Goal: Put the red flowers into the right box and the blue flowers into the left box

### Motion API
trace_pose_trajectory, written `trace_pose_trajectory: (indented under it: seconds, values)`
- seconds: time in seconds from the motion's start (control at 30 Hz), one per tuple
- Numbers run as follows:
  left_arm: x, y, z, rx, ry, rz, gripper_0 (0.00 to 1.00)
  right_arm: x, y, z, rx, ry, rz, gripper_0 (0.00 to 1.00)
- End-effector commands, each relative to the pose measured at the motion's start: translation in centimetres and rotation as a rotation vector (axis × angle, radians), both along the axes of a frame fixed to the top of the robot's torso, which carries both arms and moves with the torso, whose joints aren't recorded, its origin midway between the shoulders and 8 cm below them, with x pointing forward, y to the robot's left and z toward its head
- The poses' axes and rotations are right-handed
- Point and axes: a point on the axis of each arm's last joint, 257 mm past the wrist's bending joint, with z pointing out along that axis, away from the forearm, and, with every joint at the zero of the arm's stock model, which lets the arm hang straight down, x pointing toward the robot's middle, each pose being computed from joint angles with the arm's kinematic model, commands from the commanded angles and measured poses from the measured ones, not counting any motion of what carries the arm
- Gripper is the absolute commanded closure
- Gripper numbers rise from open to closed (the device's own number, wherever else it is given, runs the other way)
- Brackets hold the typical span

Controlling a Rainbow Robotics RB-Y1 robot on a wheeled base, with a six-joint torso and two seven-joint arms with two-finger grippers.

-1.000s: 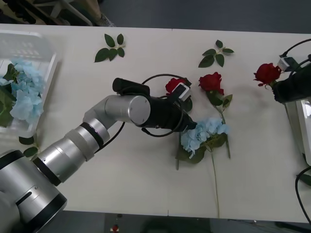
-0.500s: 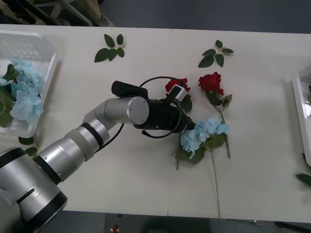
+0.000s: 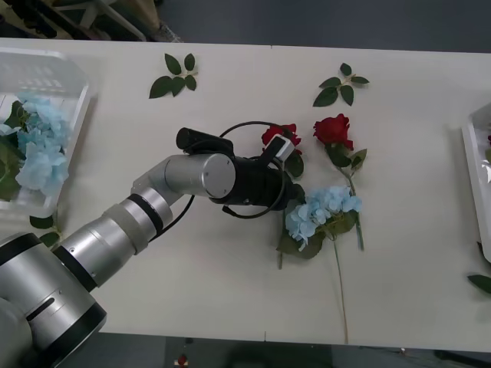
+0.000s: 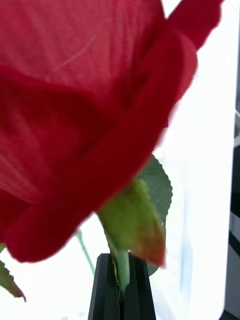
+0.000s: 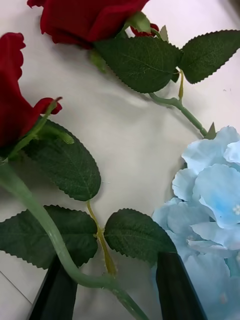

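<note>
The rose has thin red petals spread open at its top, so the left gripper next needs to grab the rose by its green stem below the bloom (image 5: 111, 283).
My left gripper (image 5: 115, 280) is open low over the table, its black fingers (image 5: 176, 290) either side of a rose's green stem (image 5: 45, 220). Just beside it lies a blue flower (image 5: 215, 195), also seen mid-table (image 3: 318, 211). Two red flowers (image 3: 278, 136) (image 3: 332, 129) lie just beyond it. The left box (image 3: 73, 73) holds several blue flowers (image 3: 38, 146). The right box (image 3: 469, 153) shows as a narrow edge. My right gripper (image 4: 122, 287) is shut on the stem of a red flower (image 4: 80, 110), above a pale white surface.
Loose green leaf sprigs (image 3: 173, 77) (image 3: 341, 86) lie near the table's far edge. Single leaves rest by the left box (image 3: 42, 222) and at the right edge (image 3: 479, 282). The long hydrangea stem (image 3: 339, 284) runs toward the near edge.
The right arm with its red rose has gone out of the front view to the right. The left arm has only edged slightly back from the blue flower.
</note>
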Motion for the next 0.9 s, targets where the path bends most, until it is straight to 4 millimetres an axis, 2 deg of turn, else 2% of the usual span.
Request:
trace_pose_trajectory:
  seconds: [0.03,0.13,0.2,0.4,0.6,0.67,0.8,0.83,0.87,0.9]
  values:
    - [0.9,-1.2,2.3,-0.030,-0.019,0.010,0.64,-0.4,-2.6,2.2,-0.065,-0.058,-0.061,1.00]
    - [1.0,-1.1,2.2,-0.025,-0.021,0.010,0.79,-0.2,-3.1,1.7,-0.067,-0.091,-0.098,1.00]
    - [1.1,-0.9,2.1,-0.019,-0.025,0.011,0.99,0.2,-3.1,1.3,-0.052,-0.120,-0.120,1.00]
    - [1.4,-0.3,1.9,0.002,-0.041,0.011,1.00,1.1,-3.2,1.2,-0.038,-0.168,-0.144,1.00]
    - [3.0,1.5,2.5,0.006,-0.082,0.044,1.00,1.2,-3.0,1.0,-0.029,-0.171,-0.144,1.00]
    - [4.0,2.3,4.0,-0.027,-0.101,0.066,1.00,1.3,-2.9,0.9,-0.030,-0.166,-0.138,1.00]
    - [5.0,3.1,8.8,-0.112,-0.147,0.071,1.00,1.4,-2.6,0.7,-0.036,-0.159,-0.130,1.00]
    - [5.0,3.5,11.0,-0.160,-0.157,0.069,1.00,1.4,-2.7,0.7,-0.035,-0.161,-0.130,0.93]
    - [4.8,3.8,12.3,-0.193,-0.163,0.067,1.00,1.5,-2.6,0.8,-0.037,-0.163,-0.126,0.82]
    - [4.4,4.0,13.7,-0.232,-0.167,0.065,1.00,1.6,-2.6,0.8,-0.038,-0.165,-0.123,0.66]
